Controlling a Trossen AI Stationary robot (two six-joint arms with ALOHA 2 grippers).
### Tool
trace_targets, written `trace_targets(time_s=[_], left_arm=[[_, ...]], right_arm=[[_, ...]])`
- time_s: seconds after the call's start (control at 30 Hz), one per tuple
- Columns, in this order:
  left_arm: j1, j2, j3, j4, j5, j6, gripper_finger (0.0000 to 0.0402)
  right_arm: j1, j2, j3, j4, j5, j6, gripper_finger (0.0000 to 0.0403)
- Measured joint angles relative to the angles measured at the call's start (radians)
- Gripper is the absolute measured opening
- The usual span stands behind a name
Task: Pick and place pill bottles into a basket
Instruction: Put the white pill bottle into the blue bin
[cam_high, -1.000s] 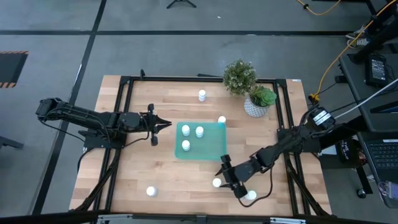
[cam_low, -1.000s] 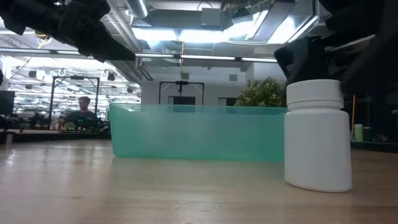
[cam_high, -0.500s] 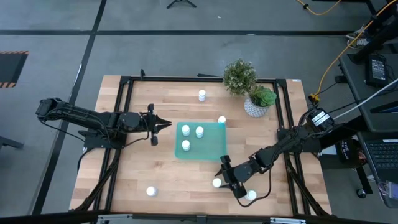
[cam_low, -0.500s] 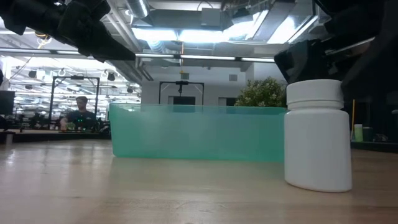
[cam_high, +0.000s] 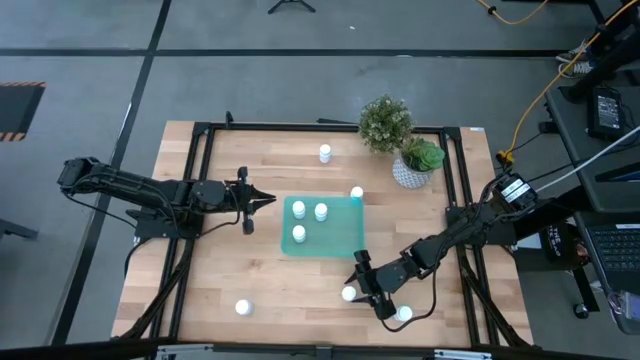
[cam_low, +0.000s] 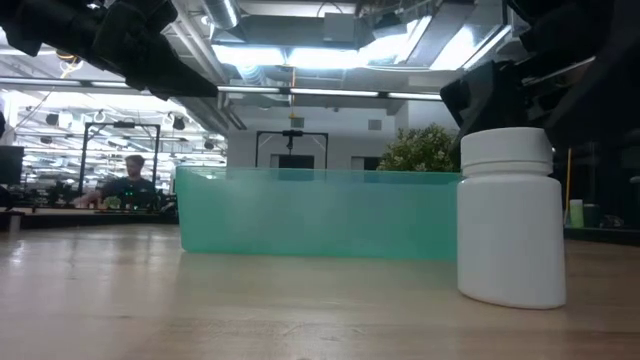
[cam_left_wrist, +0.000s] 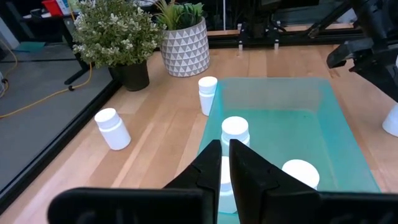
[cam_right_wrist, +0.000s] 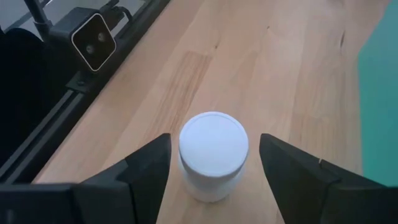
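Note:
I should grab the pill bottle by its white cap (cam_high: 349, 293) with my right gripper, and then place it into the teal basket (cam_high: 335, 240).
The teal basket (cam_high: 335, 240) lies mid-table and holds three white pill bottles (cam_high: 298, 209) (cam_high: 321, 211) (cam_high: 298, 234), each standing on its base. My right gripper (cam_high: 360, 284) is open just near of the basket. Its fingers (cam_right_wrist: 146, 168) stand on either side of a standing bottle (cam_right_wrist: 213, 152) (cam_high: 348, 293) with gaps showing. That bottle is large in the low view (cam_low: 510, 215). My left gripper (cam_high: 268, 199) is nearly shut and empty, hovering at the basket's left end (cam_left_wrist: 224, 163).
Loose bottles stand at the near right (cam_high: 404, 313), the near left (cam_high: 243, 307), the far middle (cam_high: 325, 152) and the basket's far right corner (cam_high: 357, 192). A white patterned pot (cam_high: 408, 172) and a bushy plant (cam_high: 385, 122) stand at the far right.

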Motion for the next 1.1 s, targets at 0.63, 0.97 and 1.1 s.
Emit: trace_targets(time_s=[0.63,0.97,1.1], left_arm=[[0.0,0.0,0.0,-0.002,0.0,0.0,0.0026],[0.0,0.0,0.0,-0.003,0.0,0.0,0.0028],[0.0,0.0,0.0,-0.003,0.0,0.0,0.0027]], right_arm=[[-0.001,0.071,0.109,-0.103,-0.025,-0.051,0.0248],[-0.002,0.071,0.11,-0.119,-0.025,-0.052,0.0243],[-0.002,0.071,0.11,-0.13,-0.025,-0.054,0.0215]])
